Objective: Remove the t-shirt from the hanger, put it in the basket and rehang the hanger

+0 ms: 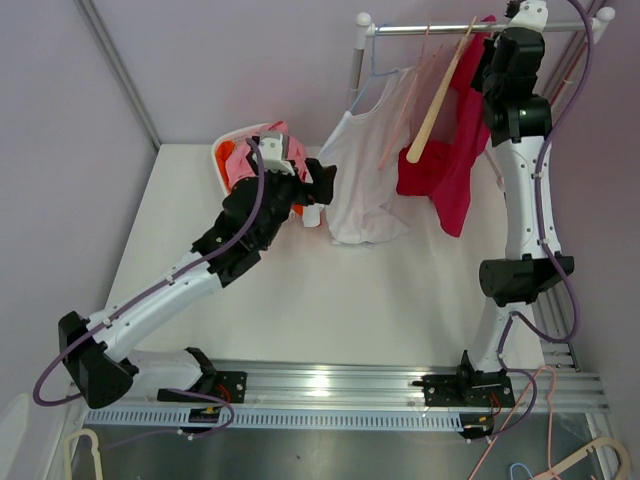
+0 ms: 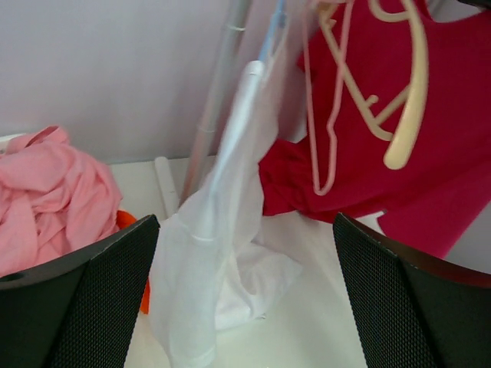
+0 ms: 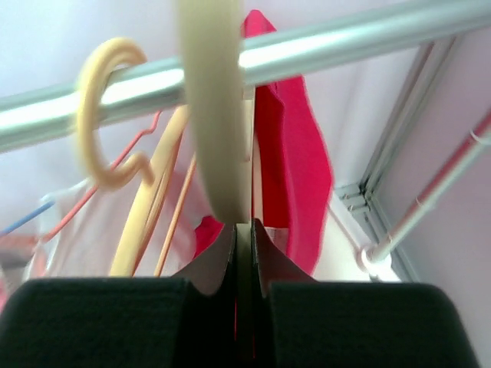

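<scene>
My left gripper needs to grab the red t-shirt next by its loose lower part, so it can pull the t-shirt off the cream hanger (image 1: 436,108).
A red t-shirt (image 1: 450,175) hangs from the rail (image 1: 440,28) on a cream hanger (image 1: 436,108), beside an empty cream one that is tilted steeply. My right gripper (image 1: 492,48) is up at the rail. In the right wrist view it (image 3: 243,230) is shut on the cream hanger (image 3: 211,115) just below its hook, with the red t-shirt (image 3: 295,153) behind. My left gripper (image 1: 322,183) stands open well above the table beside a white top (image 1: 362,175). In the left wrist view the left gripper (image 2: 245,307) frames the white top (image 2: 222,253), not touching it, and the red t-shirt (image 2: 399,176) lies beyond.
A white basket (image 1: 222,152) of pink and orange clothes (image 2: 46,192) sits at the back left. Thin pink and blue hangers (image 2: 322,115) and a second cream hook (image 3: 107,115) share the rail. The rack's post (image 1: 356,75) stands behind the white top. Loose hangers (image 1: 585,460) lie below the table.
</scene>
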Controlling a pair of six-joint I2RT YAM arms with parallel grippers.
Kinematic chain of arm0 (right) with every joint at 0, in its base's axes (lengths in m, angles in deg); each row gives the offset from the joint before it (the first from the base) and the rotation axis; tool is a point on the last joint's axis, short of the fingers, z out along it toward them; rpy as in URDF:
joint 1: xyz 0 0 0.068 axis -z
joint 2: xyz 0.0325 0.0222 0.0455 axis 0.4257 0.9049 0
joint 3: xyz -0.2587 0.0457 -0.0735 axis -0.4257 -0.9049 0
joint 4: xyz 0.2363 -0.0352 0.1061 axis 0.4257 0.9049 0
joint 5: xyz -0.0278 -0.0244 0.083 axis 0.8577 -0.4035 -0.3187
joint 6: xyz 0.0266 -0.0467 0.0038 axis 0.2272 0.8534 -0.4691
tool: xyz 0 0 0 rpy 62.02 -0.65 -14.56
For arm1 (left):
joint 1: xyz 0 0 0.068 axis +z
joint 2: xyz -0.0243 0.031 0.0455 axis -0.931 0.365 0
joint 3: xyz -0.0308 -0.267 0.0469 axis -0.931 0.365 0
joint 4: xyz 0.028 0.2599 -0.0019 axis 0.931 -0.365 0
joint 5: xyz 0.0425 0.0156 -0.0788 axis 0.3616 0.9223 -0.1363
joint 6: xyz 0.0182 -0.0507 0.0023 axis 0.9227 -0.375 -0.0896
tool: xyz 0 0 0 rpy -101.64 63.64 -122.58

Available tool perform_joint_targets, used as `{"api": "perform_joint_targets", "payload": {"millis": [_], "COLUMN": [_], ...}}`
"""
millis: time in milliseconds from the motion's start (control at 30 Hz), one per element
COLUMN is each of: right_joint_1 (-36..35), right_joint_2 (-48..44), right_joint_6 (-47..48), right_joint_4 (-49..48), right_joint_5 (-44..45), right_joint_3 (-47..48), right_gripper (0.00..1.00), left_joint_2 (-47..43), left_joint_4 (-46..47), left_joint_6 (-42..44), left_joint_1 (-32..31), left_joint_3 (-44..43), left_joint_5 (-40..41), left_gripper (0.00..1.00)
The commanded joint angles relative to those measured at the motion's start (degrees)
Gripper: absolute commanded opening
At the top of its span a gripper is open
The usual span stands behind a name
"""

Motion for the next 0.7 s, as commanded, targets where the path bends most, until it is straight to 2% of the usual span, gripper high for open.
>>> {"api": "perform_joint_targets", "payload": {"millis": [0, 33, 133, 167, 200, 267, 433, 533, 600, 667], "right_joint_1": [-1.0, -1.4, -3.1, -3.5, -3.6, -3.7, -6.1, -7.2, -7.6, -8.1], "right_joint_2": [-9.2, -11.7, -24.8, -30.6, -32.9, -36.8, -40.0, -41.9, -43.4, -45.5], "right_joint_6": [-3.0, -4.6, -8.7, -11.4, -13.0, -17.3, -30.8, -32.0, -32.0, -31.6], "right_joint_4": [2.4, 2.1, -5.2, -7.9, -8.1, -4.1, 7.4, 8.6, 8.3, 7.5], "right_joint_5": [3.8, 6.9, 10.5, 11.3, 11.4, 14.2, 21.2, 21.5, 19.7, 18.0], "right_joint_3": [-2.5, -11.4, -27.9, -36.1, -38.9, -42.6, -45.2, -47.9, -50.0, -51.1], "right_gripper": [0.0, 0.0, 0.0, 0.0, 0.0, 0.0, 0.0, 0.0, 0.0, 0.0], "left_joint_2": [-2.6, -3.1, -3.7, -3.3, -2.9, -1.6, 0.8, 2.7, 4.1, 7.1], "left_joint_4": [6.2, 7.4, 12.4, 13.2, 14.5, 15.5, 21.3, 28.6, 34.9, 37.1], "left_joint_6": [5.7, 7.0, 12.3, 13.1, 14.1, 14.4, 17.7, 19.6, 19.6, 18.4], "left_joint_1": [-2.4, -3.8, -10.3, -13.5, -14.8, -18.2, -26.8, -31.2, -32.3, -32.7], "left_joint_3": [0.6, 1.9, 6.0, 7.0, 8.0, 8.9, 12.8, 15.3, 16.5, 16.0], "left_joint_5": [-7.9, -9.4, -12.7, -13.3, -14.1, -16.3, -18.1, -17.4, -16.6, -16.5], "left_gripper": [0.99, 1.0, 0.99, 0.99, 0.99, 0.99, 1.0, 1.0, 0.99, 0.99]}}
